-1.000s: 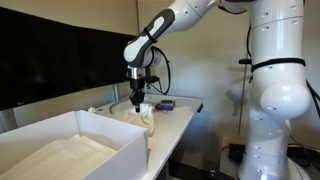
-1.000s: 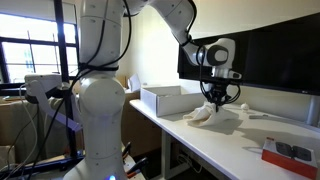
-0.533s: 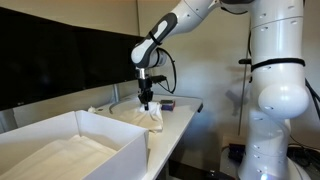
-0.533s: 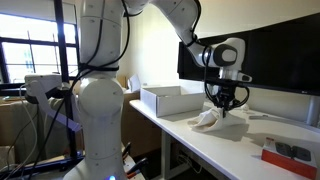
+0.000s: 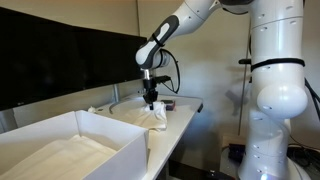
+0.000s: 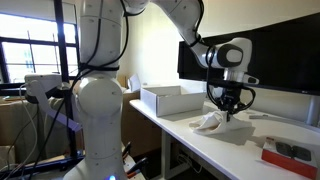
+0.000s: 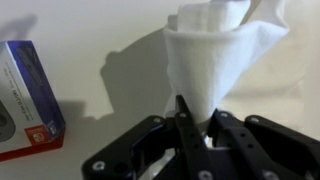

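The lower part of the cloth rests on the flat table beside the small box, so the robot's gripper should open.
My gripper (image 7: 196,122) is shut on a corner of a white cloth (image 7: 215,55), which fans out from between the black fingers. In both exterior views the cloth (image 5: 155,116) (image 6: 212,122) hangs from the gripper (image 5: 151,102) (image 6: 229,113) with its lower part resting on the white table (image 5: 180,120). The gripper points straight down over the table's middle. A small red and blue box (image 7: 25,95) lies on the table close beside the cloth.
A large white open box (image 5: 75,148) (image 6: 170,98) stands on the table at one end. The small red box (image 5: 166,104) (image 6: 289,153) lies near the other end. Dark monitors (image 5: 60,60) line the wall behind the table. The robot's white base (image 5: 278,164) stands beside the table edge.
The gripper has carried the pinched cloth along the table, away from the large white box and toward the small red box. It has stayed shut on the cloth.
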Motion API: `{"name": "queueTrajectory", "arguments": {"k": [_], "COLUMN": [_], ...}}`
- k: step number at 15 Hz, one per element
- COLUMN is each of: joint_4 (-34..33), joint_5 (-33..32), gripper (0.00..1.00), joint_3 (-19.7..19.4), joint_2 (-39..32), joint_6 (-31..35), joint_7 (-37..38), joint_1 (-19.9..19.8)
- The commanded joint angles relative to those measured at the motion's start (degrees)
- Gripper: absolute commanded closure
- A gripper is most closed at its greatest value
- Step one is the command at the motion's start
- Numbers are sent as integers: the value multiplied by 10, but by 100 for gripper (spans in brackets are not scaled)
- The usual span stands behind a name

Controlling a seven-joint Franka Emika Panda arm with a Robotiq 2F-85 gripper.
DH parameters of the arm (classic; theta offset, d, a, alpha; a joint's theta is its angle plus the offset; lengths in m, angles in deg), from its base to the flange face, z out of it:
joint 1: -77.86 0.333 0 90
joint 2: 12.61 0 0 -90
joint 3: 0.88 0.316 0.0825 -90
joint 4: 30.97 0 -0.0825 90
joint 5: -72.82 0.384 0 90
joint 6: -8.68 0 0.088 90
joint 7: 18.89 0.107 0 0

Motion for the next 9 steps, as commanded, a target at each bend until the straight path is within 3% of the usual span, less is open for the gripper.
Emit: {"name": "queueTrajectory", "arguments": {"k": [1, 2, 3, 9], "joint_4": [14, 12, 13, 8], "joint_5": [-15, -12, -11, -10], "gripper": [95, 57, 56, 19], "joint_3": [3, 3, 3, 3], "joint_2": [17, 17, 17, 14], "joint_6": [-8, -16, -17, -31], "joint_7": [19, 17, 14, 17], "joint_1": [-10, -11, -10, -12]}}
